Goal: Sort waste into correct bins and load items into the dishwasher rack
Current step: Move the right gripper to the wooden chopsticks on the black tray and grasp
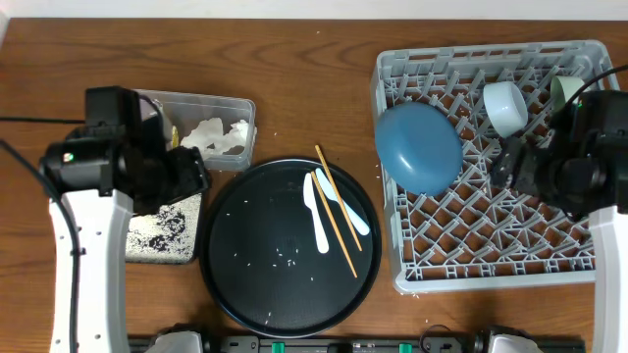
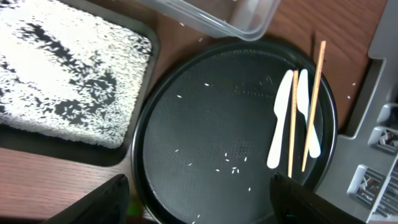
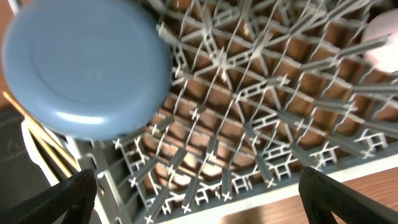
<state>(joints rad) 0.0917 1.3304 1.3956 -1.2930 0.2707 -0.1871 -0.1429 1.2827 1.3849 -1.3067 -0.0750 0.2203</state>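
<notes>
The right gripper grabs the thin wooden chopsticks by their middle part [image 1: 335,225] next, so both ends of the chopsticks stay free to settle into the dishwasher rack [image 1: 579,270].
The grey dishwasher rack [image 1: 579,270] at the right holds a greyish-blue dish [image 1: 419,147], a white cup [image 1: 505,106] and a pale-green bowl [image 1: 564,90]. My right gripper [image 1: 515,162] hovers over the rack, open and empty [image 3: 199,202], with the blue dish [image 3: 87,62] to its upper left. My left gripper [image 1: 191,176] is open and empty [image 2: 199,199] above the left edge of the round black tray [image 1: 245,294]. Two white knives [image 1: 319,211] and two chopsticks [image 1: 337,211] lie on that tray among loose rice grains [image 2: 230,165]. The clear tub [image 1: 245,110] holds white napkins [image 1: 218,135].
A flat black tray [image 1: 132,257], covered with white rice [image 2: 62,74], lies left of the round tray [image 2: 155,106]. The tub's corner [image 2: 230,18] shows in the left wrist view. A white cup [image 3: 382,40] sits in the rack's lattice [image 3: 249,124]. Brown wooden table all around.
</notes>
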